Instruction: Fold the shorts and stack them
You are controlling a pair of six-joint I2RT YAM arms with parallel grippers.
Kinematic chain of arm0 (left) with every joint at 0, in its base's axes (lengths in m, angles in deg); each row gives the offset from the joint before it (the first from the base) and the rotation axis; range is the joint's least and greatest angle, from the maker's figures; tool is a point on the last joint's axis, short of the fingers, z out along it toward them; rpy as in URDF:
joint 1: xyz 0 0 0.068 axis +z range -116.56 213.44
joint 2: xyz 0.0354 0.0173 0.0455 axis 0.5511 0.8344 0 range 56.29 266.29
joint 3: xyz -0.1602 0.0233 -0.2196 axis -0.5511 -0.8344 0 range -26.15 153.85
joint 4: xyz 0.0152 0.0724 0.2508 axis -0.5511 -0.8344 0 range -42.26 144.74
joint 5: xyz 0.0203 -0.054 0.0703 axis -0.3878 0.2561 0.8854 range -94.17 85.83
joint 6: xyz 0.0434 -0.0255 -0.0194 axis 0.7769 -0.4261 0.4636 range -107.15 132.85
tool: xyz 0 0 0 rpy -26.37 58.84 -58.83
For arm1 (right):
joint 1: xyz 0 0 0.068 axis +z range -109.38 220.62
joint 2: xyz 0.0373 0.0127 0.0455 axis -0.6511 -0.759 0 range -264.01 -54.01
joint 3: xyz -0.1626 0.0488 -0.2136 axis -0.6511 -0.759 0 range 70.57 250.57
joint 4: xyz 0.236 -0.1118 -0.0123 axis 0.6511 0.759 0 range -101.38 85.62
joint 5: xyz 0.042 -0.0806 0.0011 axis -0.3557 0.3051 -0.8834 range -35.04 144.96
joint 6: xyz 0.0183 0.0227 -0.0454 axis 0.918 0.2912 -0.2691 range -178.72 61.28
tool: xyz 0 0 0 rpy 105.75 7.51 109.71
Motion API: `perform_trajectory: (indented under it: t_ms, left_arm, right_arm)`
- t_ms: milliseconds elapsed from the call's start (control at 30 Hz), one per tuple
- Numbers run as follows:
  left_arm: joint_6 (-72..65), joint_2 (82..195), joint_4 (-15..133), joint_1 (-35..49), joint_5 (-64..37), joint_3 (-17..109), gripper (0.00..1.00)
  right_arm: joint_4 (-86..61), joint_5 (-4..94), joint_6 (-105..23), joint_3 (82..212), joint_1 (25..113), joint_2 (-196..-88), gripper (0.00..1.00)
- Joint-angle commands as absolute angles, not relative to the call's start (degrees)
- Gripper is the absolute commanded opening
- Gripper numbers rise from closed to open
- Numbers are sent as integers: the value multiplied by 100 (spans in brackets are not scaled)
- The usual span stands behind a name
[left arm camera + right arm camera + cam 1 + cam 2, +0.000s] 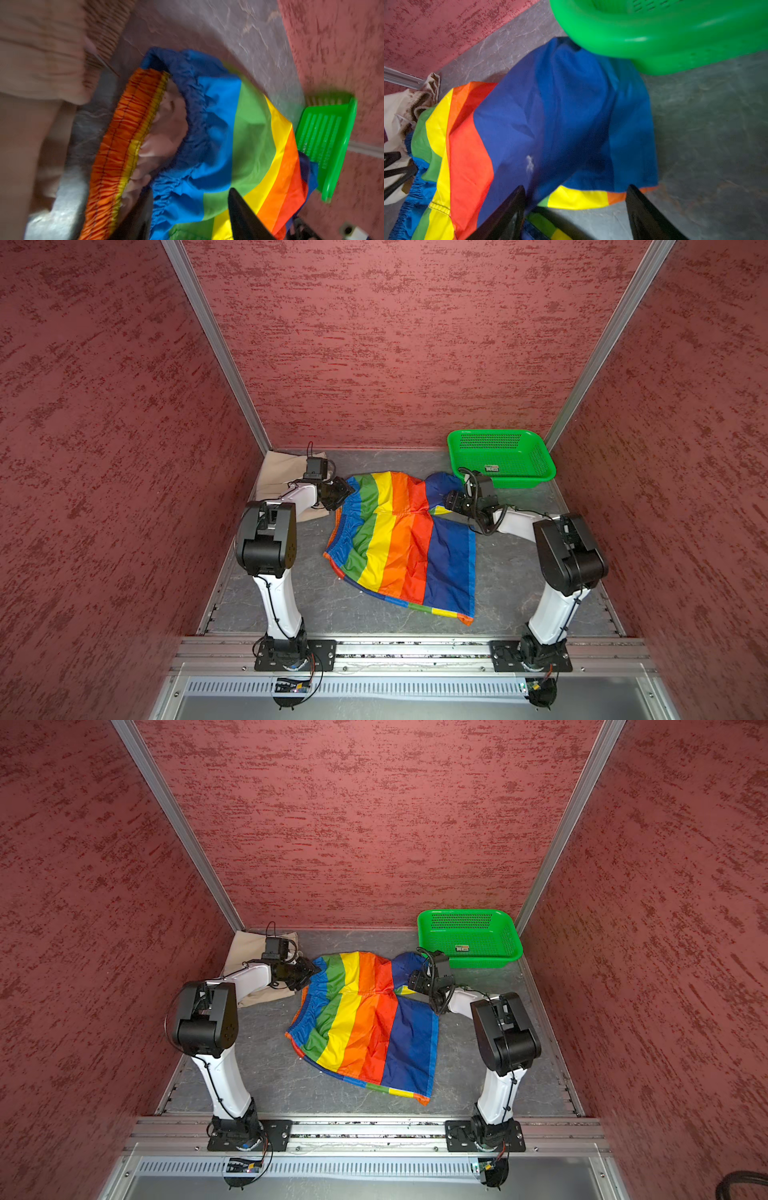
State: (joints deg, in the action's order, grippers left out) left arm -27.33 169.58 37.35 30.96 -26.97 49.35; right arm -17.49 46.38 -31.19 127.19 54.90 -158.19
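Observation:
My right gripper needs to grab the rainbow-striped shorts by the bunched far leg's hem (pixel 441 510) next, so that it can pull that leg flat for folding.
The rainbow-striped shorts (pixel 399 547) (pixel 365 1027) lie spread on the grey floor, orange waistband to the left, one leg bunched toward the basket. The beige shorts (pixel 278 472) (pixel 245 950) lie neatly folded in the back left corner, partly hidden by my left arm. My left gripper (pixel 347 491) (pixel 190 193) is at the far end of the waistband, jaws apart, with gathered blue cloth (pixel 187 176) between the fingers. At the far leg's hem (pixel 577 197) is my right gripper (pixel 448 502) (pixel 576 187), jaws wide apart around the striped edge, holding nothing.
A green perforated basket (pixel 490 441) (pixel 461 920) (pixel 654 37) stands at the back right, its front edge touching the bunched blue leg. Red textured walls close in the back and both sides. Bare grey floor (pixel 291 593) shows in front of the shorts.

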Motion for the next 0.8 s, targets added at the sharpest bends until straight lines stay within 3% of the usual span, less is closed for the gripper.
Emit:
perform_trajectory:
  t_ms: [0, 100, 233, 433, 533, 567, 700, 767]
  left_arm:
    - [-2718, 17091, 3847, 3217, -2787, 4936, 34]
    - [-2688, 17067, 3868, 3270, -2820, 4841, 24]
    - [-2667, 17046, 3850, 3342, -2920, 4772, 18]
    - [-2652, 17081, 3846, 3331, -2980, 4753, 17]
    - [-2675, 17146, 3855, 3327, -3039, 4796, 13]
    - [-2668, 17164, 3847, 3334, -3046, 4819, 12]
    - [-2662, 17186, 3811, 3361, -3054, 4881, 2]
    - [-2670, 17193, 3813, 3421, -3094, 4878, 0]
  right_arm:
    - [-1367, 4886, -3532, 12504, 5495, -15540, 78]
    - [-1165, 5038, -3656, 12515, 5394, -15498, 80]
    - [-997, 4963, -3761, 12915, 5244, -15880, 79]
    - [-993, 4771, -3842, 13769, 5209, -16673, 77]
    - [-1099, 4542, -3791, 14048, 5213, -16967, 70]
    - [-1159, 4369, -3763, 14087, 5212, -17017, 64]
    - [-1568, 4093, -3641, 13657, 5205, -16671, 15]
    - [-1709, 4162, -3668, 13259, 5208, -16293, 0]
